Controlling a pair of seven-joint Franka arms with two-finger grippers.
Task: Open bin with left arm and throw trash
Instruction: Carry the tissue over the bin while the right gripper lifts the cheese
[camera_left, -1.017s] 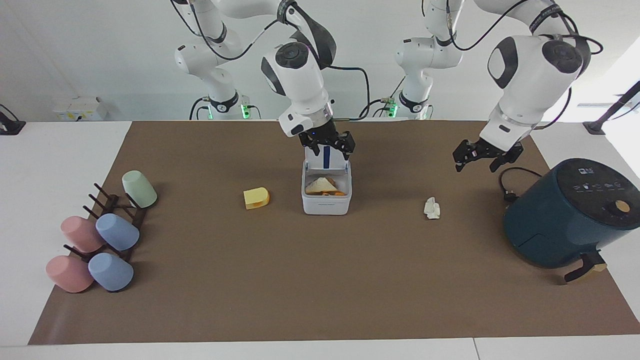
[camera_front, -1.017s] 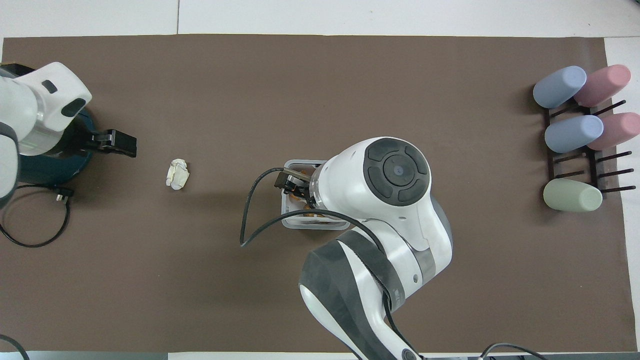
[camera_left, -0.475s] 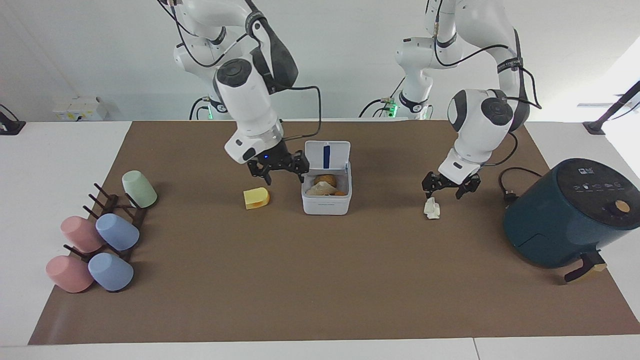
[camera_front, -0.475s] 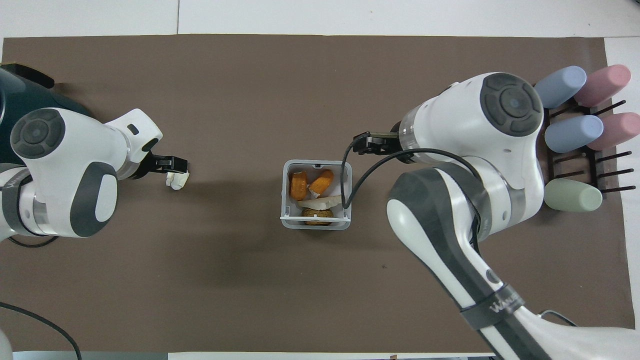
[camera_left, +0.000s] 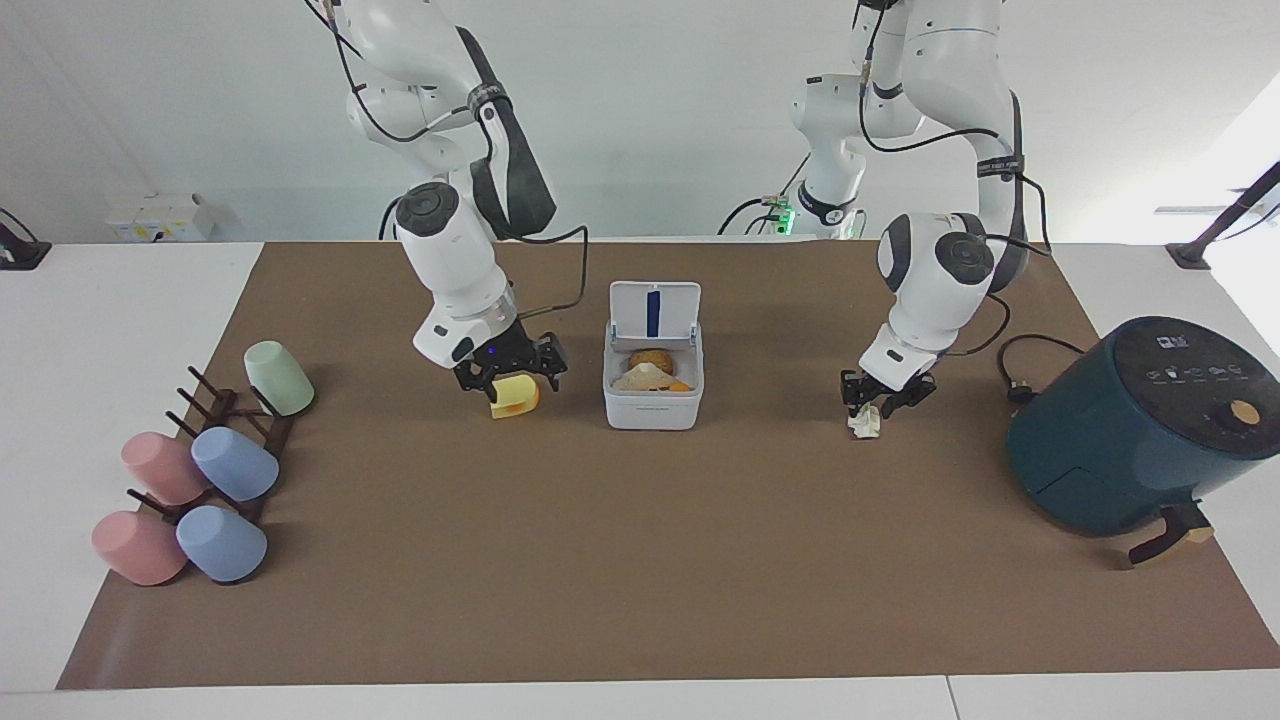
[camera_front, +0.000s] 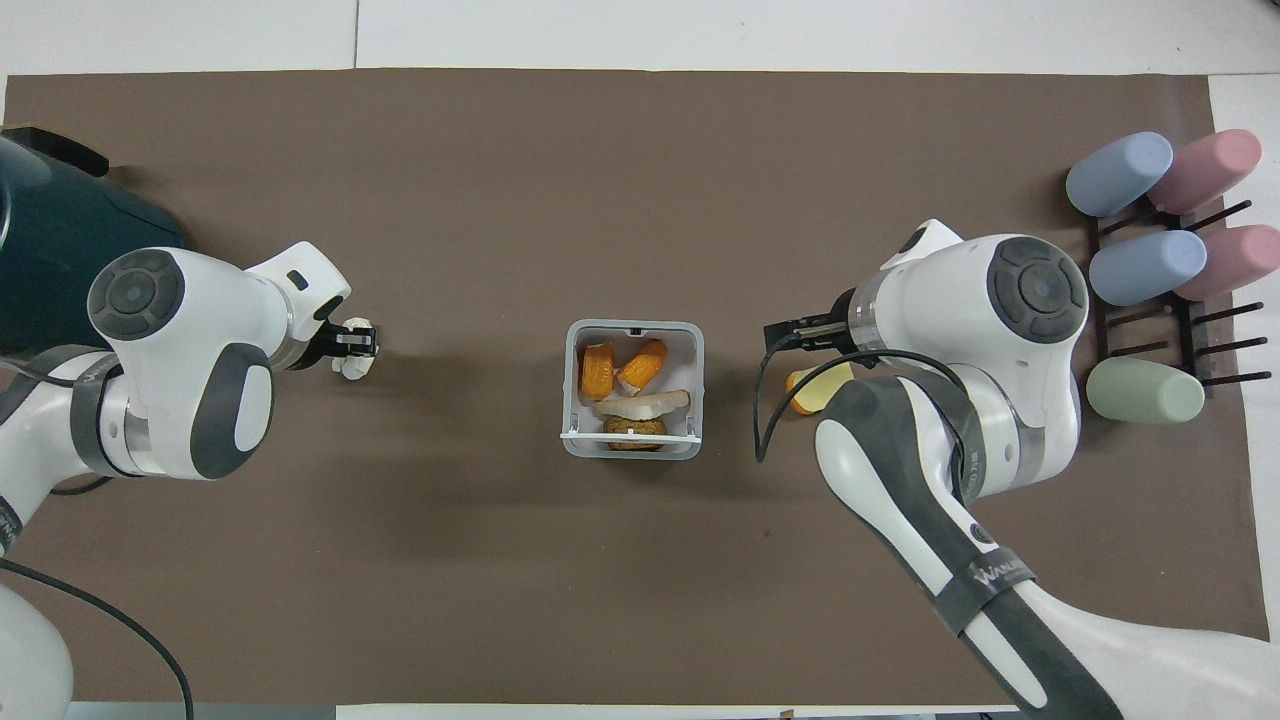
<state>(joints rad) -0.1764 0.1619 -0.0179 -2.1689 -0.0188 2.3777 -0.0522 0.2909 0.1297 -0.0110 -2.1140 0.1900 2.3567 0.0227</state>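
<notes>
I need to throw the yellow-orange block into the open bin (camera_front: 633, 390), so next I need to grab it by its yellow part (camera_front: 830, 386) with my right gripper.
The white bin (camera_left: 652, 408) stands mid-table with its lid (camera_left: 655, 312) upright; it also shows in the overhead view (camera_front: 572, 440). Inside lie a cream wedge (camera_front: 645, 404) and orange and brown scraps. The yellow-orange block (camera_left: 515, 397) lies on the mat beside the bin, toward the right arm's end. My right gripper (camera_left: 510, 374) is open and low over the block (camera_front: 825, 385). The crumpled paper wad (camera_left: 864, 424) lies toward the left arm's end. My left gripper (camera_left: 880, 392) is closing, down at the top of the wad (camera_front: 351, 367).
A dark teal air fryer (camera_left: 1140, 430) with its black cable (camera_left: 1018, 375) stands at the left arm's end. A rack of pastel cups (camera_left: 200, 470) sits at the right arm's end. A brown mat (camera_left: 640, 560) covers the table.
My right gripper left the open bin and came down over the yellow block. My left gripper moved from near the air fryer down onto the paper wad. The bin's contents came into view.
</notes>
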